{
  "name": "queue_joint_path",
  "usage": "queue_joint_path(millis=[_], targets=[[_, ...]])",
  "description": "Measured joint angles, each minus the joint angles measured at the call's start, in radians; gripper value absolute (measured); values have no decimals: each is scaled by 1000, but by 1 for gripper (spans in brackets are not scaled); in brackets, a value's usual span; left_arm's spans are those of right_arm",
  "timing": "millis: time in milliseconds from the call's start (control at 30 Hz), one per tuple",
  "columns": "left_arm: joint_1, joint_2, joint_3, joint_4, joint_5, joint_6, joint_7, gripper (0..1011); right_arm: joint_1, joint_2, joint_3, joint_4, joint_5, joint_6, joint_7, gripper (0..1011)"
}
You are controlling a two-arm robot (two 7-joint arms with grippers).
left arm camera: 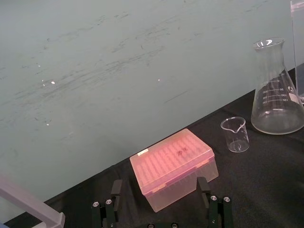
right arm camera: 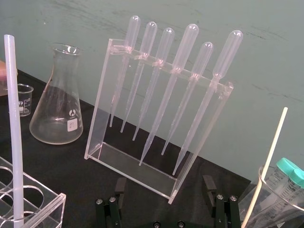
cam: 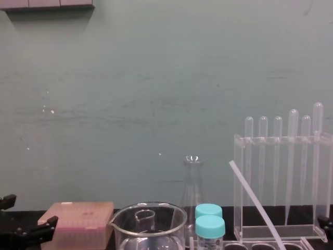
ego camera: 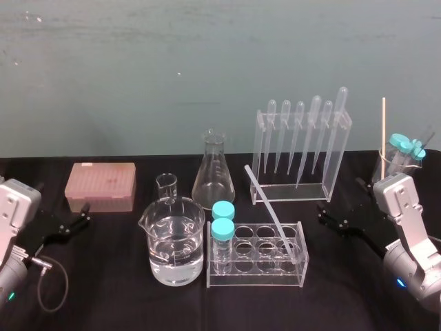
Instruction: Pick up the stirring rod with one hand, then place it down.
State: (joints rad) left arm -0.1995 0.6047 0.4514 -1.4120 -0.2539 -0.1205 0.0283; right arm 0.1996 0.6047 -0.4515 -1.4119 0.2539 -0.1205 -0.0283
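Note:
The rack's holes close in around the stirring rod's lower end, so I should next use my right gripper to grab the rod by its free upper part (cam: 244,180) (right arm camera: 12,80).
The stirring rod (ego camera: 273,212) is a long translucent-white rod. It leans in the clear tube rack (ego camera: 256,270), its lower end in a front-right hole and its top tilted up toward the flask. The right wrist view has the stirring rod (right arm camera: 14,133) off to the side, and it slants up from the rack as the stirring rod (cam: 255,204) in the chest view. My right gripper (ego camera: 322,213) hovers open to the right of the rack, empty, pointing toward the pipette stand (right arm camera: 156,114). My left gripper (ego camera: 87,212) rests open at the far left, in front of the pink box (ego camera: 100,186).
A water-filled beaker (ego camera: 175,241) and two blue-capped tubes (ego camera: 222,231) stand left of the rod. The conical flask (ego camera: 213,171) and small beaker (ego camera: 167,186) are behind. A beaker with capped tubes and a cream stick (ego camera: 384,134) stands at the back right.

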Motion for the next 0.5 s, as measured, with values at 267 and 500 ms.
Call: queue_joint_path(millis=[267,500], targets=[[0,0,0,0,0,0,0,1000,0,0,0,0,0,0,0,1003],[0,0,0,0,0,0,0,1000,0,0,0,0,0,0,0,1003]])
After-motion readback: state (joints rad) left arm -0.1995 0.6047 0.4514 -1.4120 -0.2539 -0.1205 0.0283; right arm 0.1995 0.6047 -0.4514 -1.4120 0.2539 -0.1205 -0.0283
